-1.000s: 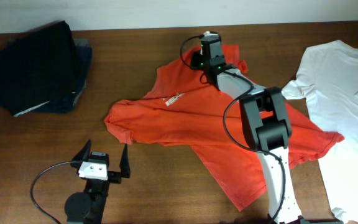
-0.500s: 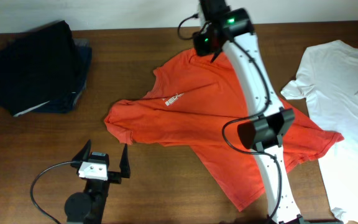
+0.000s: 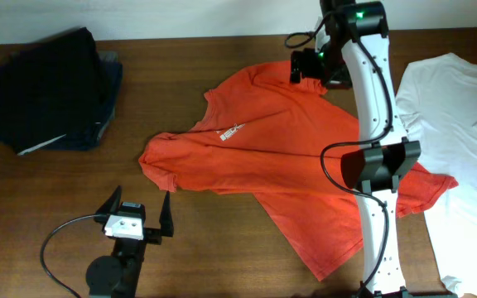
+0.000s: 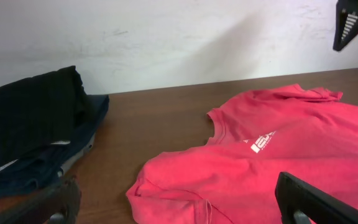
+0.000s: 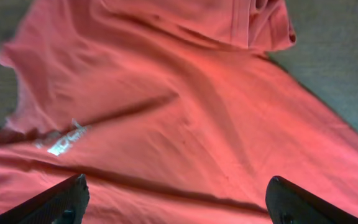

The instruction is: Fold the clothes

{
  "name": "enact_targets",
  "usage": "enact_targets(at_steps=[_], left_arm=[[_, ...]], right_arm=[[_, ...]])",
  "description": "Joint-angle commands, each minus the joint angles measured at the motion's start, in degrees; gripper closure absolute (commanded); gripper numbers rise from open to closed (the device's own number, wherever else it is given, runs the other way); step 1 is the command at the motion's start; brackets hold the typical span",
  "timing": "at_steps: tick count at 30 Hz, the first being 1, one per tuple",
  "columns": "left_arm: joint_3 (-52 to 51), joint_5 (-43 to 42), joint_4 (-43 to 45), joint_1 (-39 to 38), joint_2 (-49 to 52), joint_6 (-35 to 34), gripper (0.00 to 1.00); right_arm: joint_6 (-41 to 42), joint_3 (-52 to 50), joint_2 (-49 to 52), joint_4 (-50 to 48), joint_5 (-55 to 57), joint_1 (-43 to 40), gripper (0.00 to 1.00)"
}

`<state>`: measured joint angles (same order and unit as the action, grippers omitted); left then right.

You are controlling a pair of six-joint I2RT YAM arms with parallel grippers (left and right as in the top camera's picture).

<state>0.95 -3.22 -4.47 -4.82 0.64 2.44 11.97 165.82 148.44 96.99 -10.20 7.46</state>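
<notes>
Next, my left gripper grabs the red-orange T-shirt (image 3: 280, 161) by its near sleeve to pull the creased cloth straight for folding.
The clothes, a red-orange T-shirt (image 3: 280, 161), lie spread and creased across the middle of the table, with the small white logo (image 3: 232, 131) facing up. My right gripper (image 3: 315, 68) hangs open above the shirt's far sleeve, holding nothing. In the right wrist view the shirt (image 5: 185, 106) fills the frame below the wide-apart fingers (image 5: 61, 202), and the sleeve (image 5: 260, 25) is bunched at the top. My left gripper (image 3: 139, 209) rests open near the front edge, short of the shirt's near-left sleeve (image 4: 185, 193).
A pile of dark garments (image 3: 52, 91) sits at the far left corner. A white shirt (image 3: 462, 141) lies at the right, its edge touching the red one. The right arm reaches over the shirt's right half. A pale wall borders the far edge.
My right gripper went from shut on the shirt's far edge to open, let it go, then rose and swung right. The shirt's far part now lies flatter. The left arm stayed still.
</notes>
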Motion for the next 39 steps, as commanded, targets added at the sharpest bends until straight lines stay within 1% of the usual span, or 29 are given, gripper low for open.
enact_targets(at_steps=[1, 5, 9, 12, 15, 17, 26, 27, 29, 30, 31, 32, 33, 35, 37, 38, 39], left_arm=[[-0.42, -0.83, 0.13, -0.28, -0.28, 0.87, 0.01], [-0.42, -0.83, 0.13, -0.28, -0.28, 0.87, 0.01], [-0.42, -0.83, 0.15, -0.28, -0.28, 0.87, 0.01], [-0.42, -0.83, 0.15, -0.28, -0.28, 0.87, 0.01], [-0.42, -0.83, 0.13, -0.28, -0.28, 0.87, 0.01], [-0.42, -0.83, 0.13, -0.28, -0.28, 0.87, 0.01], [-0.42, -0.13, 0.55, -0.28, -0.28, 0.94, 0.01], [-0.42, 1.46, 3.96, -0.28, -0.31, 0.87, 0.01], [-0.42, 2.43, 5.86, -0.26, -0.31, 1.7, 0.01], [-0.42, 1.84, 10.08, -0.24, -0.31, 1.6, 0.01], [0.11, -6.84, 16.37, -0.28, -0.31, 1.49, 0.01], [2.45, -9.46, 16.57, -0.28, -0.15, -1.2, 0.01], [8.22, -9.4, 10.62, -0.28, 1.38, -1.7, 0.01], [22.1, -5.73, -1.25, -0.28, 8.44, -1.07, 0.01], [44.52, -5.51, -15.5, -0.28, 26.43, -1.05, 0.01], [57.51, -5.99, -25.99, -0.28, 37.94, -1.05, 0.01], [67.08, -6.08, -34.14, -0.28, 46.53, -1.07, 0.01]], right_arm=[[-0.04, -1.31, -0.55, 0.35, 5.4, -0.39, 0.03], [-1.16, -1.31, -0.55, 0.33, 6.78, -0.55, 0.0], [-1.18, -1.31, -0.55, 0.35, 12.59, -2.1, 0.02], [-1.16, -2.93, -0.55, 0.35, 12.59, -4.24, 0.02], [-1.16, -8.41, -0.55, -0.11, 12.59, -5.25, 0.02], [-1.16, -12.48, -0.55, -2.29, 12.59, -5.29, 0.02], [-1.16, -12.87, -0.55, -2.51, 12.59, -5.29, 0.02], [-1.16, -12.87, -0.55, -2.51, 12.59, -5.29, 0.02], [-1.16, -12.87, -0.55, -2.51, 12.59, -5.29, 0.02], [-1.16, -12.87, -0.55, -2.51, 12.59, -5.29, 0.02], [-1.16, -12.87, -0.55, -2.51, 12.59, -5.29, 0.01], [-1.16, -12.87, -0.55, -2.51, 12.59, -5.29, 0.02], [-1.16, -12.87, -0.55, -2.51, 12.59, -5.29, 0.02], [-1.16, -12.87, -0.55, -2.51, 12.59, -5.29, 0.02], [-1.16, -12.87, -0.55, -2.51, 12.59, -5.29, 0.02], [-1.16, -12.87, -0.55, -2.51, 12.59, -5.29, 0.02], [-1.16, -12.87, -0.55, -2.51, 12.59, -5.29, 0.02]])
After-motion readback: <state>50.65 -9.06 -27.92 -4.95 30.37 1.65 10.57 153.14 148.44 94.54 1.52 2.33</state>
